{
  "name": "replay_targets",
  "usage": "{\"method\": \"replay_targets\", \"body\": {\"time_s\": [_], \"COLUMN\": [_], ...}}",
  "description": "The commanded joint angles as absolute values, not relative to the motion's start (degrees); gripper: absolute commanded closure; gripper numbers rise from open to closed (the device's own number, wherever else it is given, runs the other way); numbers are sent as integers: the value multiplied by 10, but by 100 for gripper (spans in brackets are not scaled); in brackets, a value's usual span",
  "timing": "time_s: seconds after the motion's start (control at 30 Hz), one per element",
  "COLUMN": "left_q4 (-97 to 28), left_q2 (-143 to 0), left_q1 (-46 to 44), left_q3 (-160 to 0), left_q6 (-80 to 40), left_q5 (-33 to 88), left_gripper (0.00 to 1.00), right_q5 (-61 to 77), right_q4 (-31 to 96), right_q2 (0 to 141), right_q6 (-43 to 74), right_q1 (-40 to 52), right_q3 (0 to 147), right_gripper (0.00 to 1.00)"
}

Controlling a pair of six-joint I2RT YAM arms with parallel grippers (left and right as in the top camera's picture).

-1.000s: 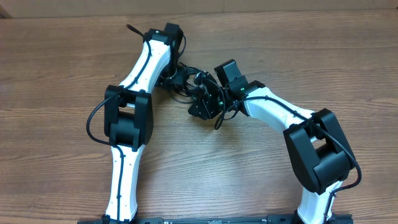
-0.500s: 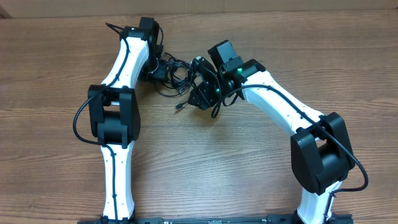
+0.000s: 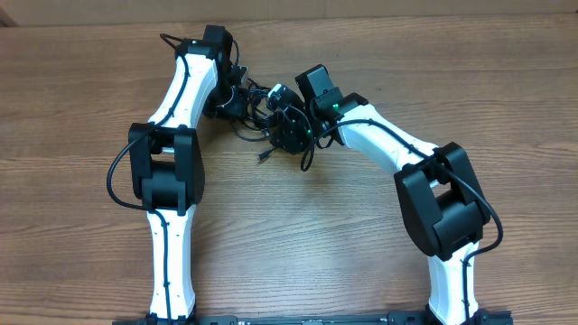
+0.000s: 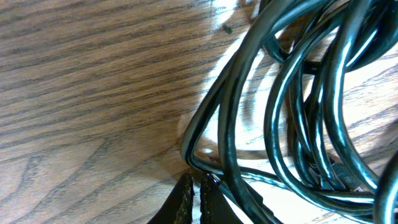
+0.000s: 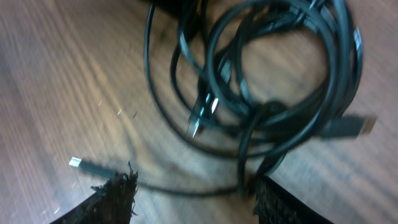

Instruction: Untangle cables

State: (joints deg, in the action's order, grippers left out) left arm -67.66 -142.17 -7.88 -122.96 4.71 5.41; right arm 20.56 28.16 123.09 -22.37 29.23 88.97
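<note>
The left gripper will open, as the piece of cable at its fingers is low against the wooden tabletop and would rest there if the robot let go now.
The cables point(image 3: 257, 113) lie in a black tangle between my two grippers at the far middle of the table. Seen close in the left wrist view, the cables point(image 4: 292, 112) loop tightly, and one strand kinks sharply at the tips of my left gripper point(image 4: 198, 186), which is shut on it. My left gripper point(image 3: 237, 99) sits at the tangle's left edge. My right gripper point(image 3: 291, 143) hovers over the right side, open point(image 5: 196, 193), its fingers point(image 5: 118, 196) wide apart with one thin strand lying on the table between them. A silvery plug point(image 5: 74, 163) lies near its left finger.
A loose plug end point(image 3: 262, 158) trails out toward the front of the tangle. Bare wooden table point(image 3: 90, 181) surrounds the cables. Both white arms converge at the far middle, close to each other.
My left arm swung left, dragging the tangle with it. My right arm followed to the left, its jaws wider apart than a second ago, and now sits over the bundle.
</note>
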Motion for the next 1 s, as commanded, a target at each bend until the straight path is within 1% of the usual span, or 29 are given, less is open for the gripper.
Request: {"method": "replay_targets", "body": {"time_s": [0.0, 0.03, 0.07, 0.13, 0.23, 0.4, 0.63, 0.93, 0.97], "left_q4": [-677, -677, -677, -677, -677, -677, -687, -687, -687], "left_q2": [-1413, -1413, -1413, -1413, -1413, -1413, -1413, -1413, -1413], "left_q1": [-84, -84, -84, -84, -84, -84, -84, -84, -84], "left_q3": [-1227, -1227, -1227, -1227, -1227, -1227, -1227, -1227, -1227], "left_q6": [58, 58, 58, 58, 58, 55, 56, 56, 56], "left_q5": [71, 71, 71, 71, 71, 72, 71, 71, 71], "left_gripper": [93, 92, 92, 92, 92, 91, 91, 91, 91], "right_q5": [206, 206, 206, 206, 206, 218, 231, 210, 210], "right_q4": [252, 249, 249, 262, 278, 270, 201, 187, 189], "right_q2": [1239, 1240, 1240, 1240, 1243, 1244, 1244, 1275, 1277], "right_q6": [-230, -230, -230, -230, -230, -230, -230, -230, -227], "right_q1": [289, 289, 289, 289, 289, 289, 289, 289, 289], "right_q3": [897, 897, 897, 897, 896, 878, 855, 854, 854], "right_gripper": [39, 39, 41, 49, 63, 63, 64, 63, 69]}}
